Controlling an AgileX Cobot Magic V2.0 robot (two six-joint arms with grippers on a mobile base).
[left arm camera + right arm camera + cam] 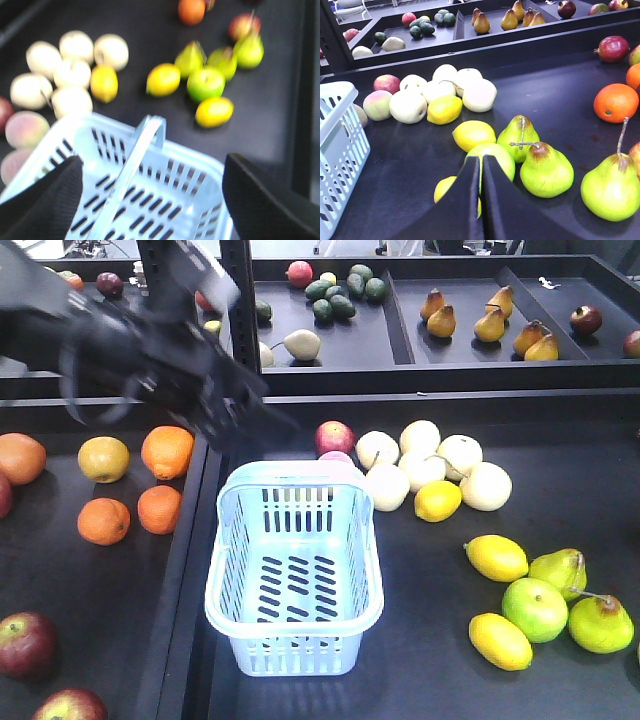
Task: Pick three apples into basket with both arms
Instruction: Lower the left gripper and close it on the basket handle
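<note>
The open inside of the pale blue basket should stay free for the apples. My left gripper needs to grab the basket by its handle [296,472] next.
The pale blue basket [231,540] stands empty in the middle of the table, its handle standing upright. My left gripper [150,200] hangs open above the basket [150,190], one black finger [42,200] on each side, nothing between them. In the front view the left arm [130,350] is a blur over the basket's far left corner. Two dark red apples [25,643] [70,706] lie at the near left. My right gripper [481,159] is shut and empty, held back on the near side, clear of the fruit [497,152].
Oranges [165,452] lie left of the basket. White fruit [425,465], lemons [497,558] and green pears [600,623] crowd the right half. A red apple [335,436] and a peach sit just behind the basket. A raised shelf [400,375] with more fruit runs along the back.
</note>
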